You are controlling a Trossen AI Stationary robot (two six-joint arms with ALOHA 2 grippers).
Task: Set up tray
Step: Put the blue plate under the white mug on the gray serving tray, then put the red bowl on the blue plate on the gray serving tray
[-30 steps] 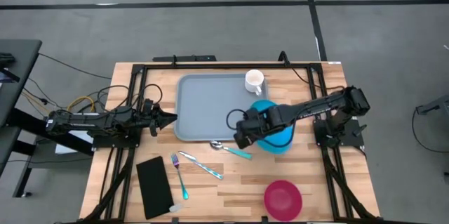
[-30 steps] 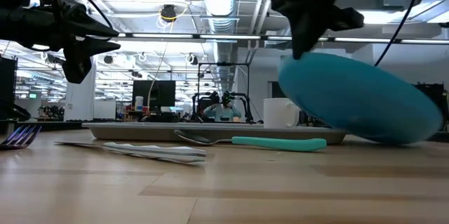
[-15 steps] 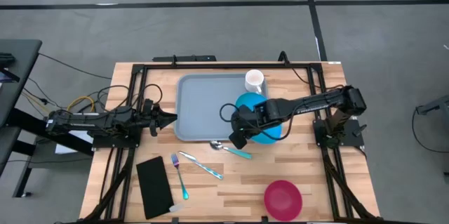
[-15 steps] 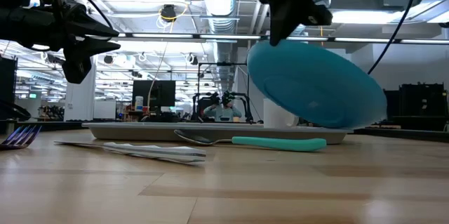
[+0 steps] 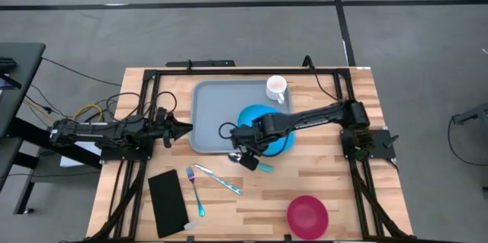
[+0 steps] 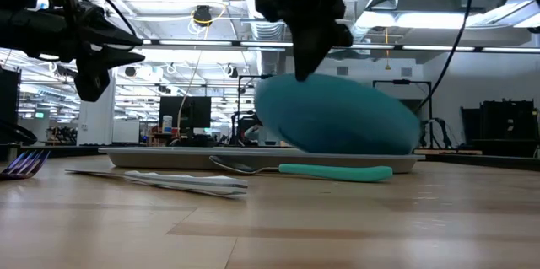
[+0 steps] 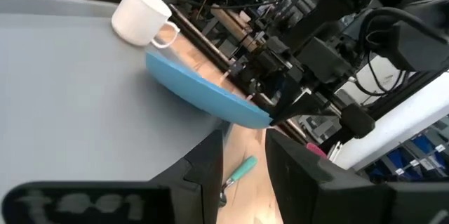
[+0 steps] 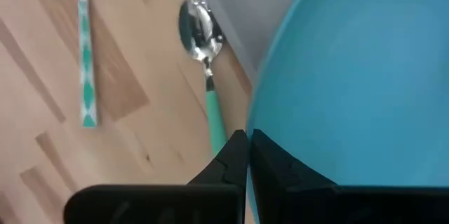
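I need to lower the plate about 6 cm and move it about 5 cm farther in over the tray with my right gripper before I let go of it, because the blue plate's rim (image 5: 276,154) sticks out over the tray's near edge.
The grey-blue tray (image 5: 217,110) lies at the table's far middle, with a white mug (image 5: 276,87) standing in its far right corner. A blue plate (image 5: 261,115) hangs tilted over the tray's near right part. My right gripper (image 5: 248,142) is shut on it and points down. My left gripper (image 5: 180,129) waits level just left of the tray, its fingers (image 7: 210,164) apart with nothing between them. In the low view the plate (image 6: 337,117) hides the mug. My right gripper pinches the plate's rim (image 8: 251,122) between its two fingers, on the plate's near left side. It comes from above, pointing steeply down. The plate (image 6: 337,117) hangs tilted, held side highest. I cannot tell whether its low side touches the tray (image 6: 152,158).
A teal-handled spoon (image 5: 255,163) lies just off the tray's near edge, under the gripper. A knife (image 5: 219,180), a fork (image 5: 195,191) and a black napkin (image 5: 168,201) lie near left. A pink dish (image 5: 307,214) sits near right.
My right gripper has carried the blue plate toward the table's left, from beside the tray's right edge to over its near right part, rolling its wrist as it went. The plate has sunk a little and hangs less steeply.
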